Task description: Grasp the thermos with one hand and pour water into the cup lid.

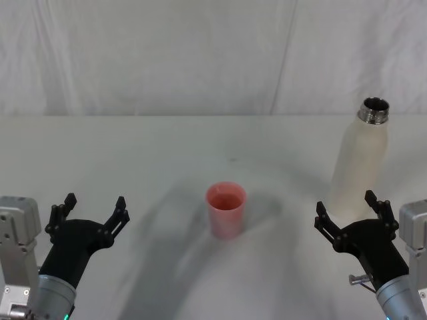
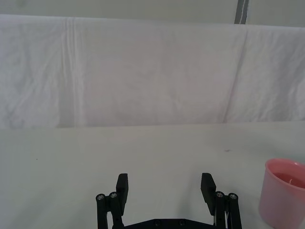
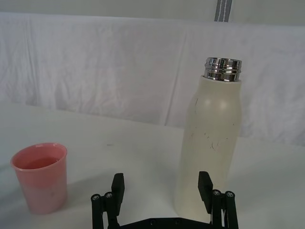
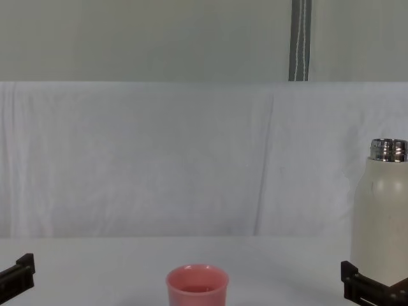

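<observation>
The thermos stands tall with its steel neck [image 4: 388, 150] uncapped, so the right gripper should next grab it around the middle of its cream body [image 4: 381, 217] to pour.
The thermos [image 1: 360, 160] [image 3: 209, 143] [image 4: 381, 210], a tall cream-white bottle with an uncapped steel neck, stands upright at the right of the table. A small pink cup sits upright in the middle. My right gripper [image 1: 347, 208] [image 3: 162, 185] is open, just in front of the thermos's base and not touching it. Open as well, my left gripper [image 1: 93, 205] [image 2: 165, 187] hovers at the front left, well to the left of the cup, with nothing between its fingers.
A white cloth hangs as a backdrop behind the bare white table. A grey vertical strip [image 4: 299, 39] runs up the wall behind. Open table lies between the cup and each gripper.
</observation>
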`<action>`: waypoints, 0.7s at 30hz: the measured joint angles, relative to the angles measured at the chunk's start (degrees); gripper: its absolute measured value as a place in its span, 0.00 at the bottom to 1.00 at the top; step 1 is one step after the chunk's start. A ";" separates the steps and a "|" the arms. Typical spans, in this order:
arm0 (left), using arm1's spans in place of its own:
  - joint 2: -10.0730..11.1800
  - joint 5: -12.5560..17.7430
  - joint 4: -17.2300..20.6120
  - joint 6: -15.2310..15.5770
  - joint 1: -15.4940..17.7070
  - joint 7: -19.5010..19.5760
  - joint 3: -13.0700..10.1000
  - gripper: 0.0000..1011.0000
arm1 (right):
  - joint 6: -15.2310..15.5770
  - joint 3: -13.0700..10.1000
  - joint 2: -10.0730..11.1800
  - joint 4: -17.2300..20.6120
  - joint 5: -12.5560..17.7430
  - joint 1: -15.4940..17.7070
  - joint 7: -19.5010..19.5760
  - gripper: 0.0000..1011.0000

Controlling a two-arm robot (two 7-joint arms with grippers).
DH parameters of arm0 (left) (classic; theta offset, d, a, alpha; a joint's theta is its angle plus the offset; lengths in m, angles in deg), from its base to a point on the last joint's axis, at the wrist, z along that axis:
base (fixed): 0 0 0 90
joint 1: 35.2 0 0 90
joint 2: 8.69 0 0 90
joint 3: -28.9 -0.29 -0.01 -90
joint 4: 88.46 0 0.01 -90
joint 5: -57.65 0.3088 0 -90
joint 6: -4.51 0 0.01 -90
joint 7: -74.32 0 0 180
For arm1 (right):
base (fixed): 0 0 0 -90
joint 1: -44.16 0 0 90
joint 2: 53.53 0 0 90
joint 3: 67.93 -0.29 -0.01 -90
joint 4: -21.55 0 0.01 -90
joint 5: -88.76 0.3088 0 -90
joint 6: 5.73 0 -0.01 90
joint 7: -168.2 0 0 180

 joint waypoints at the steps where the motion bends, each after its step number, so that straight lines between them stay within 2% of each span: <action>1: 0.00 0.00 0.00 0.00 0.00 0.00 0.00 0.99 | 0.00 0.00 0.00 0.00 0.00 0.00 0.00 0.99; 18: 0.00 0.00 0.00 0.00 0.00 0.00 0.00 0.99 | 0.00 0.00 0.00 0.00 0.00 0.00 0.00 0.99; 21: 0.00 0.00 0.00 0.00 0.00 0.00 0.00 0.99 | 0.05 -0.79 -0.18 0.00 0.11 -0.06 -0.48 0.99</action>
